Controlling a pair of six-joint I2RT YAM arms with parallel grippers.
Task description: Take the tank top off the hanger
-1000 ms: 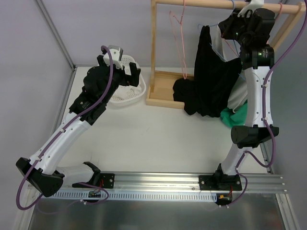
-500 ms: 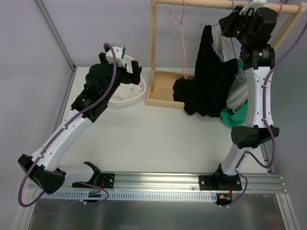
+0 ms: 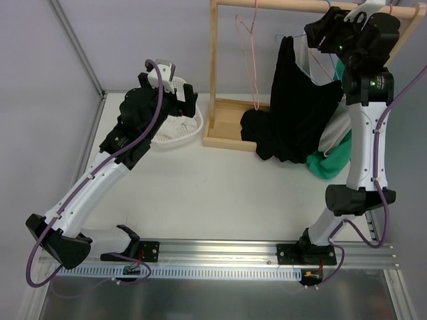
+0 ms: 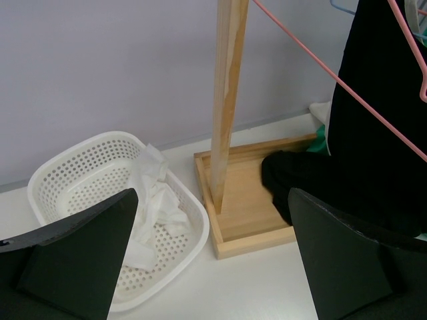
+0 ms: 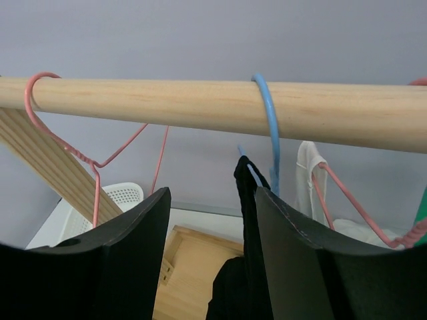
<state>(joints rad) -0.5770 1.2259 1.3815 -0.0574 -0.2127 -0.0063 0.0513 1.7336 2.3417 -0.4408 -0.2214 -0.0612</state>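
Observation:
The hanger should be held by its neck just below the hook (image 5: 275,172), so my right gripper will grab it there. The blue hanger's arms will then stay free for removing the tank top.
The black tank top (image 3: 299,113) hangs from the blue hanger (image 5: 270,133) on the wooden rod (image 5: 167,103), one strap (image 5: 248,193) over the hanger's arm and its lower part bunched on the rack base. My right gripper (image 5: 212,200) is up by the rod (image 3: 293,5), open. The strap shows beyond the gap, close to the right-hand finger, and nothing is gripped. In the top view that gripper (image 3: 320,30) sits just right of the tank top's upper edge. My left gripper (image 4: 213,193) is wide open and empty above the basket's right edge.
A white basket (image 4: 80,167) holding white cloth sits left of the rack's wooden base (image 4: 253,200). An empty pink hanger (image 5: 67,147) hangs at the rod's left. A white garment (image 5: 308,180) on another pink hanger and a green cloth (image 3: 330,163) lie right of the tank top.
My right gripper has gone from shut to open, and its arm has shifted a little to the right. The left arm moved slightly up a second ago, then held still.

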